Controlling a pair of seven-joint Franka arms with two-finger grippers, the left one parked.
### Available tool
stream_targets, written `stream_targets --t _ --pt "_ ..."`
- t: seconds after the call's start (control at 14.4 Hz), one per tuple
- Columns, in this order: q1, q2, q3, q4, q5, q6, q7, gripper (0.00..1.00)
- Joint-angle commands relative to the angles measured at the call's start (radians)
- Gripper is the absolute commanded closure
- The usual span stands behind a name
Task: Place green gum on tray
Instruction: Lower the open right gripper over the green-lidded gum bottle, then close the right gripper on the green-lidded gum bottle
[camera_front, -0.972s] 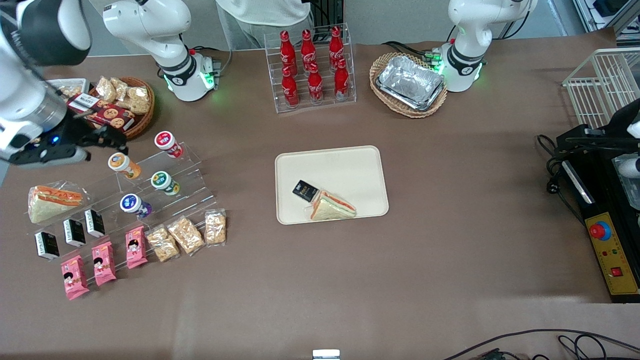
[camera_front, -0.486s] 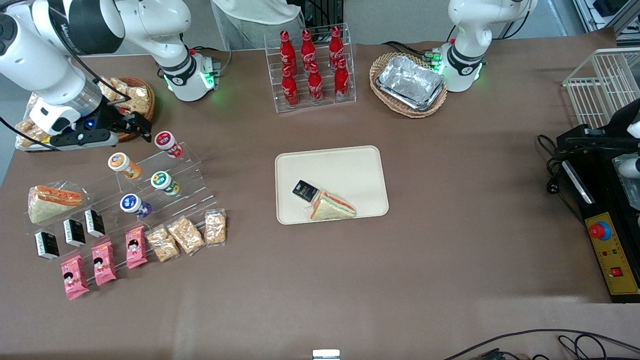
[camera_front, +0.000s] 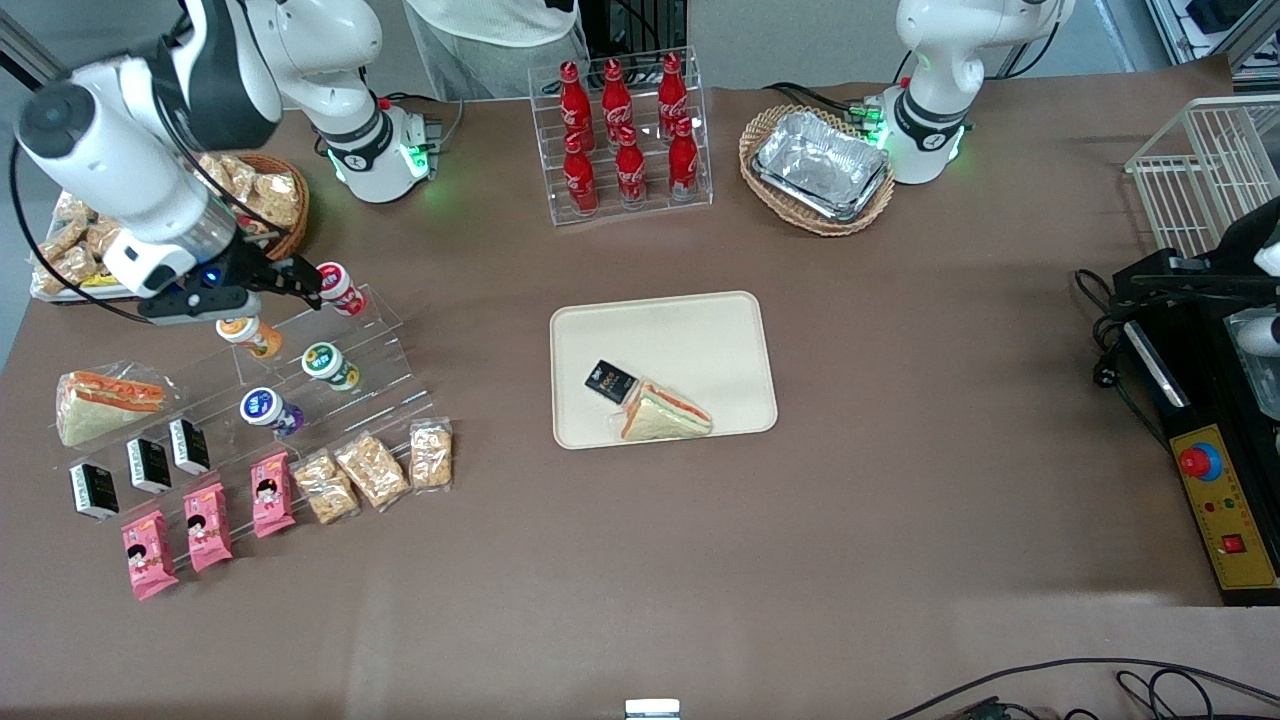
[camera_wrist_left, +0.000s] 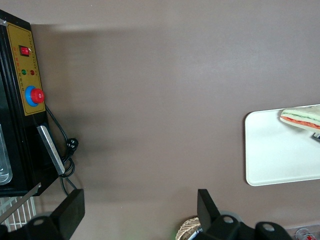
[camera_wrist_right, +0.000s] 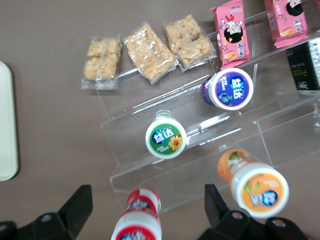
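Next, my right gripper should grab the green gum bottle by its end with the cap (camera_front: 321, 360), to place the green gum on the tray (camera_front: 672, 348).
The green gum (camera_front: 328, 364) is a white bottle with a green lid lying on the middle step of a clear acrylic rack (camera_front: 380, 345). It also shows in the right wrist view (camera_wrist_right: 166, 137). My right gripper (camera_front: 305, 278) is open and empty, hovering above the rack's top step over the red-lidded bottle (camera_front: 336, 285), farther from the front camera than the green gum. In the right wrist view the gripper (camera_wrist_right: 147, 212) has its fingers (camera_wrist_right: 80, 205) spread wide on either side of the red-lidded bottle (camera_wrist_right: 140, 220). The cream tray (camera_front: 664, 330) lies mid-table, holding a sandwich (camera_front: 662, 412) and a black packet (camera_front: 609, 380).
An orange-lidded bottle (camera_wrist_right: 255, 187) and a blue-lidded bottle (camera_wrist_right: 230, 89) share the rack. Snack bags (camera_front: 370, 470), pink packets (camera_front: 205, 525), black packets (camera_front: 148, 465) and a sandwich (camera_front: 100, 400) lie around it. A cola rack (camera_front: 625, 135) and a foil tray in a basket (camera_front: 818, 165) stand farther back.
My right arm has swung in from the working arm's end of the table toward the rack. The gripper now hovers over the red-lidded bottle. Nothing else has moved.
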Motion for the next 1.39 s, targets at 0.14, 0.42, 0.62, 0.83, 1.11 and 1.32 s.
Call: stream_targets --t 0.14,0.42,0.62,0.83,1.11,1.32 --pt "-0.010 0.141 0.003 -0.069 0.011 0.217 0.004 0.00" --pt "-0.023 0.217 0.001 -0.097 0.011 0.320 0.004 0.00" --pt "-0.023 0.244 0.001 -0.100 0.011 0.343 0.005 0.00" --pt "-0.023 0.260 0.001 -0.098 0.011 0.357 0.007 0.00" --pt "-0.021 0.266 0.001 -0.097 0.011 0.365 0.008 0.27" --pt "-0.020 0.267 0.001 -0.095 0.009 0.365 0.007 0.71"
